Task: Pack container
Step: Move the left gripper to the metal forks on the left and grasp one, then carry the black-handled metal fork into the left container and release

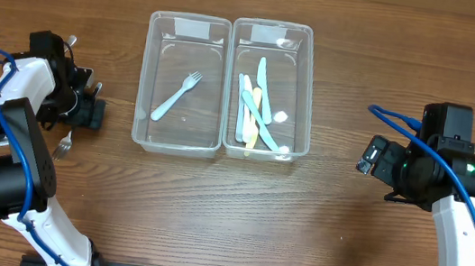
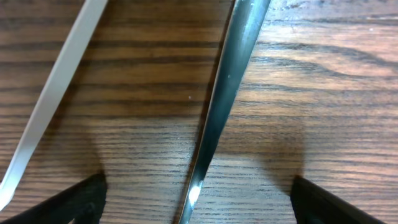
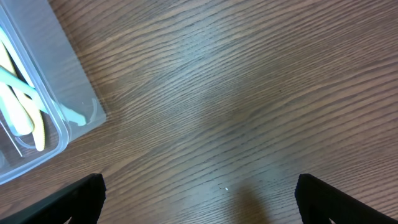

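Note:
The metal handle (image 2: 221, 106) is ready for my left gripper to close on. My fingers meet their shadows low at the wood in the left wrist view.
Two clear containers stand side by side at the table's centre. The left container (image 1: 182, 85) holds a light-blue plastic fork (image 1: 177, 96). Several pastel plastic utensils (image 1: 257, 108) lie in the right container (image 1: 266, 91). My left gripper (image 1: 84, 107) is at the far left, low over the wood. In the left wrist view, a shiny metal utensil handle (image 2: 221, 106) runs up between the fingers of my left gripper (image 2: 196, 205), which is open and not touching it. My right gripper (image 1: 371, 157) (image 3: 199, 199) is open over bare wood, right of the containers.
A pale, flat utensil handle (image 2: 53, 99) lies left of the metal one. Metal fork ends show round the left arm (image 1: 72, 41) (image 1: 64, 143). A corner of the right container (image 3: 37, 93) shows at the right wrist view's upper left.

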{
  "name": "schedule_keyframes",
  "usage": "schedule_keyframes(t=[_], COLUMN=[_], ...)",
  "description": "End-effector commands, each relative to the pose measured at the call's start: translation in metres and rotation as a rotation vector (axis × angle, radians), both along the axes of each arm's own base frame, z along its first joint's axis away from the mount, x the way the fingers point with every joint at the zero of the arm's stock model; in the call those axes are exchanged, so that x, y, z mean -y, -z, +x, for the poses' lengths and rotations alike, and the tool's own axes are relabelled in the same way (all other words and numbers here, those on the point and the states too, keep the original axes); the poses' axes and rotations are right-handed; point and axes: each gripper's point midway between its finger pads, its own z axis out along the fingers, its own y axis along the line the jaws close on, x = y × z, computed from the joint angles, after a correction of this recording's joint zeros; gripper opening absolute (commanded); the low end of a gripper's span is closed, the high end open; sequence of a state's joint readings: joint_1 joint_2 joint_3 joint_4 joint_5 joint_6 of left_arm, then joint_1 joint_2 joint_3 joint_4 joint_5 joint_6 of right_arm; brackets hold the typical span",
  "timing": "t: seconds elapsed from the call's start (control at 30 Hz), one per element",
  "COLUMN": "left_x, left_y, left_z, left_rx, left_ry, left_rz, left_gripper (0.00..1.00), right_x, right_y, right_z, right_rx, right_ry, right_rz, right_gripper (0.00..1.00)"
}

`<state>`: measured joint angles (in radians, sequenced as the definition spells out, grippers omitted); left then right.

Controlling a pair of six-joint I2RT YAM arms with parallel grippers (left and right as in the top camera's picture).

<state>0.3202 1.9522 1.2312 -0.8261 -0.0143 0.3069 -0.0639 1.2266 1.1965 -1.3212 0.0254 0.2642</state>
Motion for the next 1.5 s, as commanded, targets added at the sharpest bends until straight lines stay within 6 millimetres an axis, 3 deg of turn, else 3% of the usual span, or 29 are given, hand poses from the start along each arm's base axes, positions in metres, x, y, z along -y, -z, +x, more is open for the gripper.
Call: schedule_keyframes(t=[0.0,0.03,0.07,0.1,0.17,0.27,0.47,0.57,0.63,0.7,0.73,0.8,0.9,0.97,1.07,1.1,1.2,1.33,1.47], left_x=[0.015,0.015,0.015,0.015,0.015,0.015,0.014,0.015,0.018,0.023,0.028,0.037,0.075,0.101,0.145,0.168,0.209,0.230,0.234], left_y=[0.024,0.024,0.024,0.024,0.024,0.024,0.023,0.007,-0.021,-0.066,-0.105,-0.149,-0.222,-0.237,-0.231,-0.220,-0.188,-0.130,-0.094], left_z=[-0.016,-0.017,-0.017,-0.018,-0.018,-0.018,-0.012,0.001,0.017,0.037,0.052,0.066,0.084,0.089,0.089,0.089,0.094,0.098,0.095], left_rx=[-0.088,-0.089,-0.090,-0.093,-0.096,-0.097,-0.072,-0.057,-0.027,0.036,0.103,0.192,0.351,0.392,0.377,0.353,0.306,0.184,0.094], left_ry=[-0.019,-0.027,-0.044,-0.053,-0.052,-0.053,-0.090,-0.081,-0.060,-0.031,-0.021,-0.032,0.003,0.050,0.154,0.209,0.300,0.351,0.360], left_rz=[-0.063,-0.063,-0.063,-0.063,-0.064,-0.064,-0.058,-0.052,-0.044,-0.028,-0.015,-0.004,-0.005,-0.017,-0.037,-0.048,-0.060,-0.039,-0.031], left_gripper=[0.70,0.63,0.44,0.35,0.31,0.06,0.04,0.04,0.04,0.04,0.04,0.04,0.04,0.04,0.04,0.04,0.04,0.04,0.08], right_x=[0.000,0.000,0.000,0.000,0.000,0.000,0.000,0.000,0.000,0.000,0.000,-0.001,-0.001,-0.001,-0.001,-0.001,-0.001,-0.003,-0.003], right_y=[-0.006,-0.006,-0.006,-0.006,-0.006,-0.006,-0.006,-0.006,-0.006,-0.006,-0.006,-0.006,-0.006,-0.006,-0.006,-0.006,-0.006,-0.005,-0.006], right_z=[0.000,0.000,0.000,0.000,0.000,0.000,0.000,0.000,0.000,0.000,0.000,0.000,0.000,0.000,0.001,0.001,0.000,0.000,0.000], right_rx=[0.027,0.027,0.027,0.027,0.027,0.027,0.027,0.026,0.027,0.027,0.027,0.027,0.027,0.028,0.030,0.029,0.028,0.026,0.027], right_ry=[-0.002,-0.002,-0.002,-0.002,-0.002,-0.002,-0.002,-0.002,-0.002,-0.002,-0.002,-0.003,-0.003,-0.002,-0.002,-0.003,-0.003,-0.007,-0.008], right_rz=[-0.001,-0.001,-0.001,0.000,-0.001,-0.001,-0.001,-0.001,-0.001,-0.001,0.000,0.002,0.003,0.002,0.002,0.003,0.003,0.014,0.016], right_gripper=[1.00,1.00,1.00,1.00,1.00,1.00,1.00,1.00,1.00,1.00,1.00,1.00,1.00,1.00,1.00,1.00,1.00,1.00,1.00])
